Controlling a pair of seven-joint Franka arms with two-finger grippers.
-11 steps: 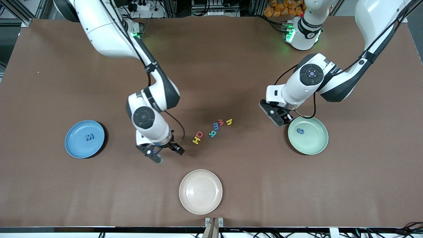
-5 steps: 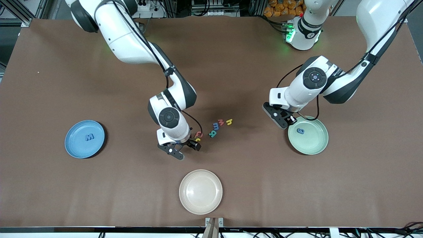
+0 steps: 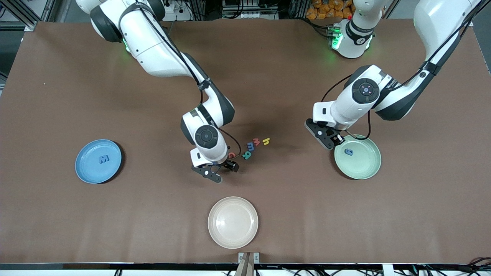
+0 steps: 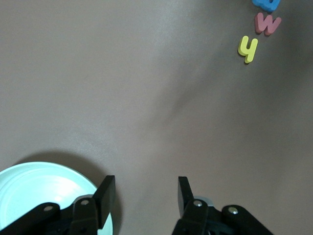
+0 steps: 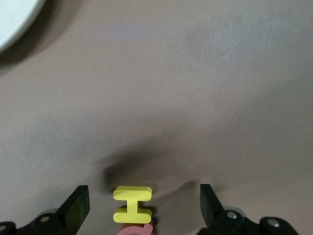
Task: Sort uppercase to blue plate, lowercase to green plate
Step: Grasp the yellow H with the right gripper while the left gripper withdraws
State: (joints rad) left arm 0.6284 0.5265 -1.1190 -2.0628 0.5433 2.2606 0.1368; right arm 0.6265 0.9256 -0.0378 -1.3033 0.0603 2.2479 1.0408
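The right gripper grabs the yellow H by the ends of its legs next, to sort it onto the blue plate [image 3: 90, 170].
My right gripper [image 3: 222, 170] hangs open low over the table. The yellow H [image 5: 132, 204] lies between its fingers without touching them. The red Q [image 3: 231, 155] lies right beside the H. The teal R [image 3: 247, 154], light blue m [image 3: 250, 146], red m [image 3: 256, 142] and yellow h [image 3: 266, 141] trail off toward the left arm's end. The dark blue M [image 3: 104, 158] lies in the blue plate [image 3: 90, 170]. The dark blue g [image 3: 348, 152] lies in the green plate [image 3: 362, 166]. My left gripper [image 3: 329, 140] is open and empty at that plate's rim.
A cream plate [image 3: 233, 222] sits nearer to the front camera than the letters. In the left wrist view the green plate [image 4: 34, 186] shows beside one finger, and the yellow h [image 4: 248, 49] and red m [image 4: 267, 23] lie farther off.
My right arm has swung from the blue plate's side toward the letters and come down around the yellow H. The left arm has barely moved.
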